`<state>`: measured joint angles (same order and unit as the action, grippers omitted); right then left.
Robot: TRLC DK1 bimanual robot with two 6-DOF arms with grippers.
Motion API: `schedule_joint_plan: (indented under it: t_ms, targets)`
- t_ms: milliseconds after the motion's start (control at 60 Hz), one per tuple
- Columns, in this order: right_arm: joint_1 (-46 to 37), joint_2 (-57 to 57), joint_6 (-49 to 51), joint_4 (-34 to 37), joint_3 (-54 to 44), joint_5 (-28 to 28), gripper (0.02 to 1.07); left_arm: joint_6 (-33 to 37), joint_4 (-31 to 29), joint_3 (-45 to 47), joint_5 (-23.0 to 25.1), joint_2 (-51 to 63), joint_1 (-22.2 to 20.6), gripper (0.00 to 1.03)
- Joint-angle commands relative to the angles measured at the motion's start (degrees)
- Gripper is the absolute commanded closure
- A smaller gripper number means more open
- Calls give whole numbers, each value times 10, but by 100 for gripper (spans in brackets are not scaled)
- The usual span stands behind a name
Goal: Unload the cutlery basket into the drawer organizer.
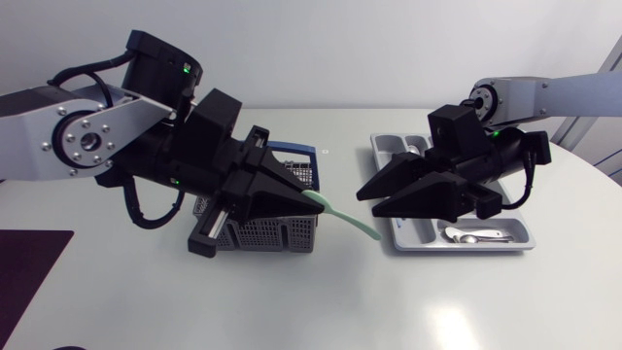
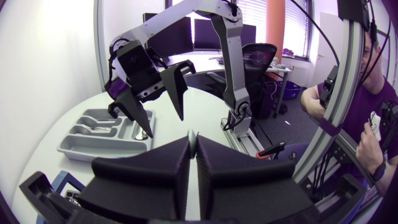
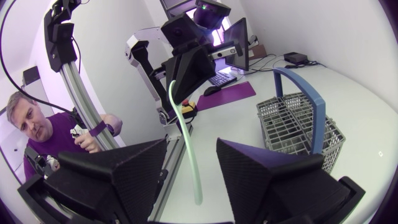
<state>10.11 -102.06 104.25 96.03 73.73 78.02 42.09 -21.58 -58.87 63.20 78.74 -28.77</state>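
Note:
The green utensil has one end covered by my left gripper's fingers, so my right gripper next needs to take it by its bare handle (image 1: 358, 225) (image 3: 191, 155).
My left gripper (image 1: 307, 194) is shut on one end of a pale green plastic utensil (image 1: 342, 215), held above the table just right of the grey cutlery basket (image 1: 255, 226) with its blue handle (image 1: 293, 151). The utensil slants toward the grey drawer organizer (image 1: 403, 241). My right gripper (image 1: 369, 202) is open, with its fingers near the utensil's free end and not touching it. In the right wrist view the green utensil (image 3: 184, 118) hangs between the open fingers (image 3: 134, 168), and the left gripper (image 3: 186, 65) grips its far end. The left wrist view shows its own gripper (image 2: 193, 140) shut.
Two metal spoons (image 1: 473, 236) lie in the front compartment of the organizer, with more cutlery (image 1: 416, 148) in a back one. A dark purple mat (image 1: 27, 272) lies at the table's near left corner. In the right wrist view the basket (image 3: 298, 127) stands beside the right gripper.

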Motion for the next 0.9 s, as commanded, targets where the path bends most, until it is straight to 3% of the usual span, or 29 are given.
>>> schedule_joint_plan:
  t_ms: [0, 300, 500, 883]
  targets:
    - [9, -20, 27, 139, 11, 6, 48, 12, 11, -19, 13, 14, -6, 100]
    - [36, -26, 39, 135, -3, -2, 48, 33, 19, -19, 13, 21, -28, 100]
    - [46, -21, 43, 135, -18, -2, 57, 54, 16, -15, 11, 19, -40, 100]
    - [60, -1, 48, 135, -39, -9, 61, 113, 13, -1, -19, 28, -64, 100]
